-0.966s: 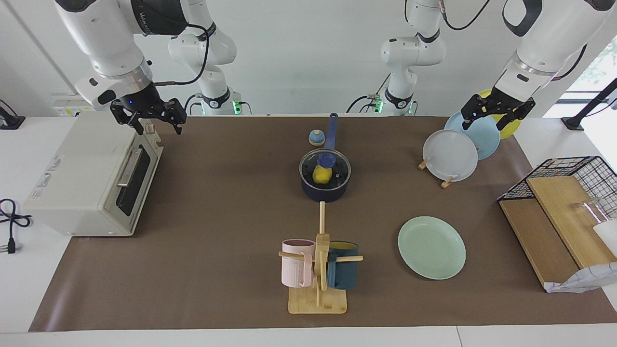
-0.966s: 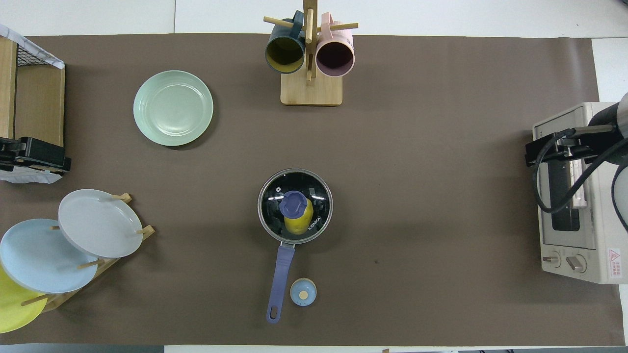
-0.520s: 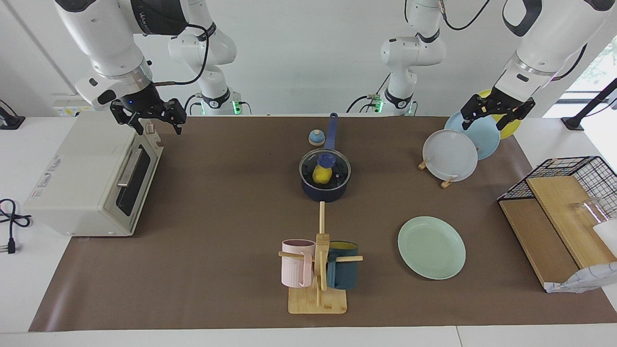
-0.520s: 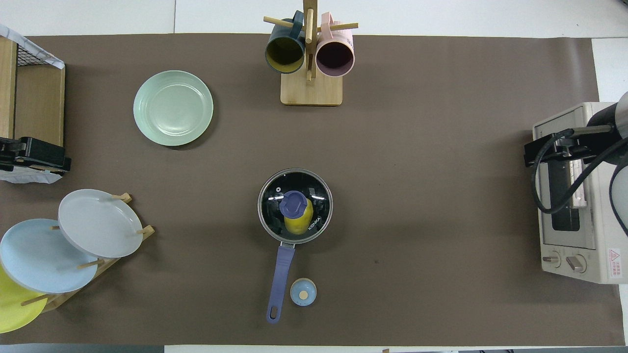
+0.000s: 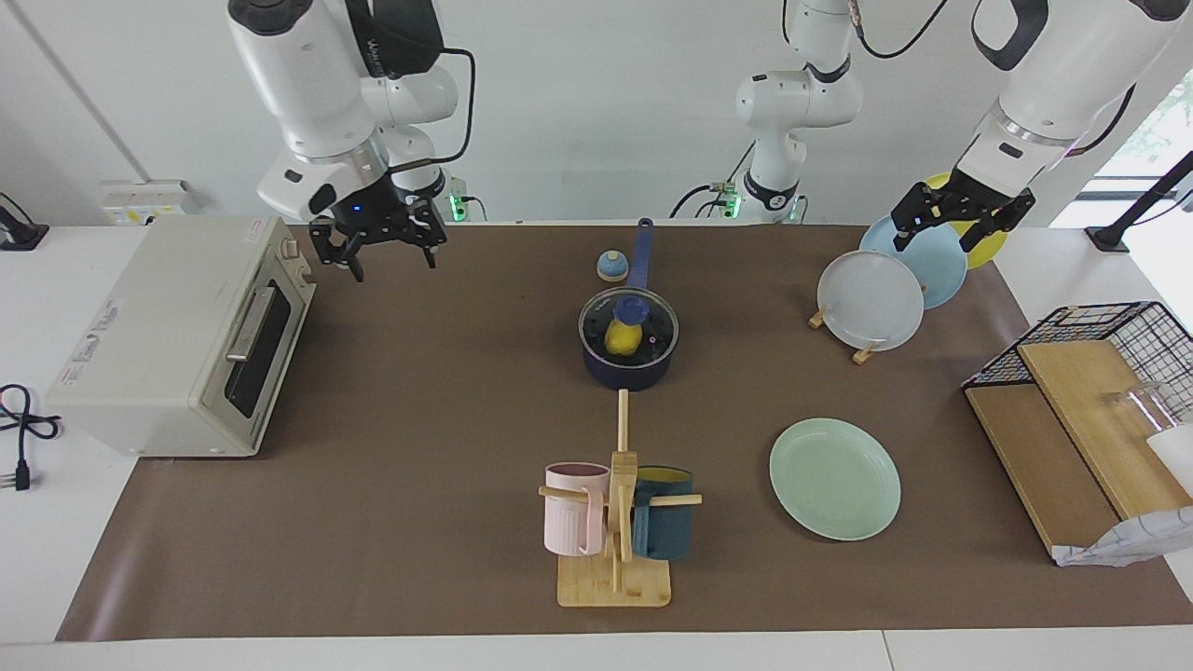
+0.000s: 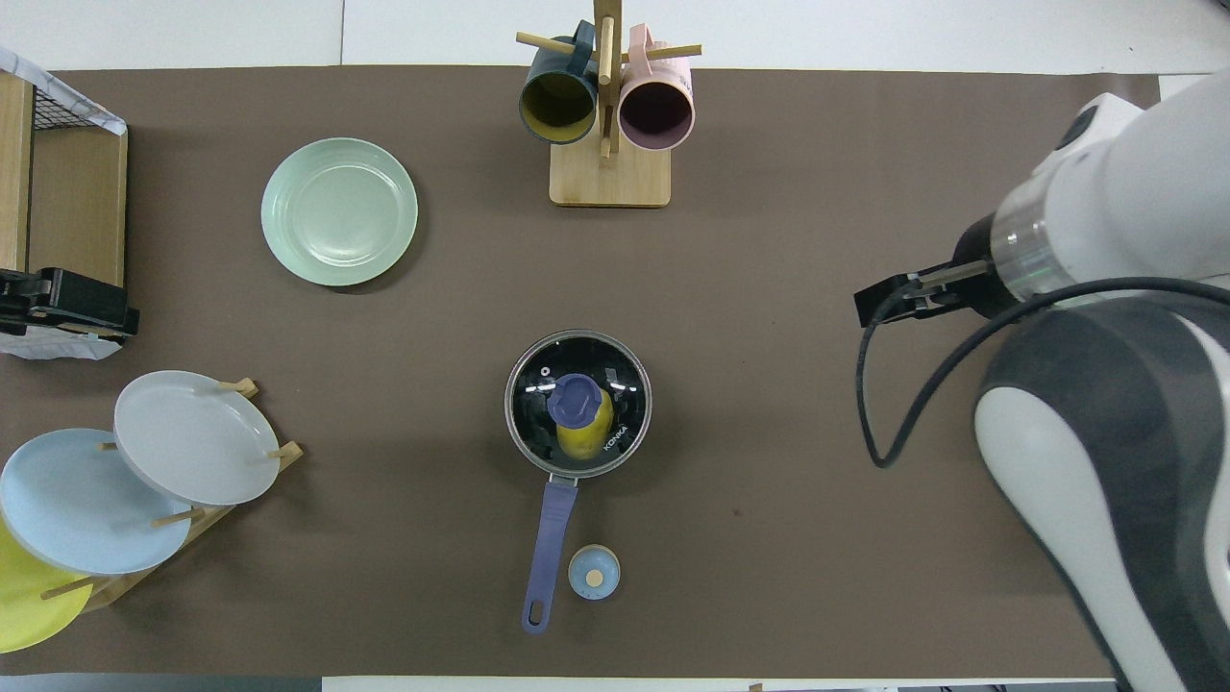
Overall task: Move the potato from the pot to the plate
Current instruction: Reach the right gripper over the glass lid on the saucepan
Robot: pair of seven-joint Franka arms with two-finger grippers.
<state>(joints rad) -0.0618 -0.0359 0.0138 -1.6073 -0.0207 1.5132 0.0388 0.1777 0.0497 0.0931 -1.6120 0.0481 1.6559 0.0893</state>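
Note:
My right gripper should grab the glass lid by its blue knob next, to take the lid off the pot and get to the lemon.
The navy pot stands mid-table under a glass lid with a blue knob. Through the lid I see the yellow lemon inside. The mint-green plate lies bare, farther from the robots and toward the left arm's end. My right gripper hangs open and holds nothing, over the brown mat between the toaster oven and the pot. My left gripper waits open beside the plate rack. In the overhead view the right arm's wrist leaves its gripper in sight.
A toaster oven sits at the right arm's end. A mug tree with a pink and a teal mug stands farther out than the pot. A small blue dome rests beside the pot handle. Racked plates and a wire basket fill the left arm's end.
The right arm has swung from over the toaster oven toward the middle of the table, gripper still open. The left arm, pot and plate have not moved.

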